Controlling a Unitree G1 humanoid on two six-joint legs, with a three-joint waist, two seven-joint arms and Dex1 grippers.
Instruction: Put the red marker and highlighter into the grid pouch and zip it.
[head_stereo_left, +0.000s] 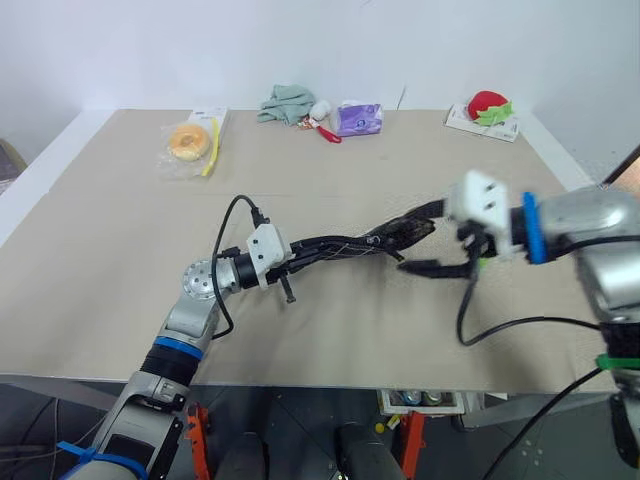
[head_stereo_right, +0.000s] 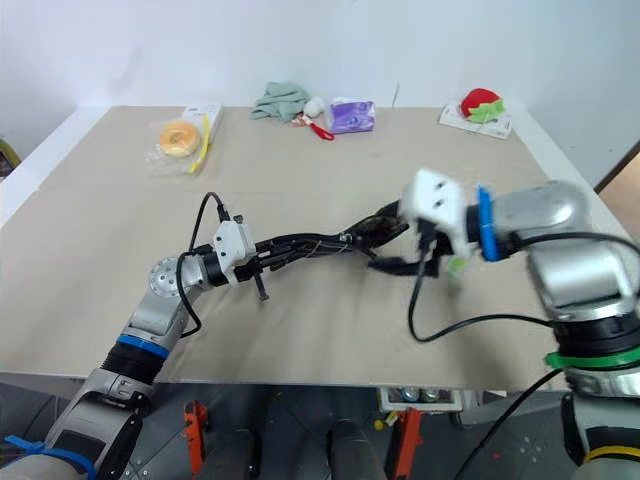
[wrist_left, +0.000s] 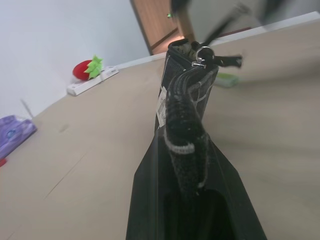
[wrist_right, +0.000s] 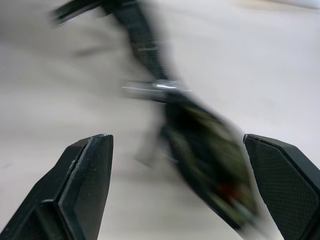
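The green highlighter is still on the table, so my right gripper will next pick it up and put it into the grid pouch; it's too early to zip the pouch shut.
My left gripper (head_stereo_left: 345, 244) is shut on the grid pouch (head_stereo_left: 405, 232), holding it edge-on above the table with the zipper edge facing up and a white label (wrist_left: 161, 106) on its side. The zipper pull (wrist_left: 220, 60) sticks out at the far end. My right gripper (wrist_right: 177, 137) stands open just past that end, fingers (head_stereo_left: 430, 267) apart with nothing between them. In the right wrist view a blurred red spot (wrist_right: 225, 190) shows inside the pouch's mouth; I cannot make out the red marker as such. A lime-green piece, apparently the highlighter (head_stereo_left: 482, 262), shows just under the right hand.
At the back of the table (head_stereo_left: 100, 230) lie a bagged donut (head_stereo_left: 188, 141), a teal cloth (head_stereo_left: 285, 102), a small red-and-white tool (head_stereo_left: 323, 126), a purple packet (head_stereo_left: 358, 118) and a strawberry toy on a white box (head_stereo_left: 487, 108). The table's front edge runs close below both arms.
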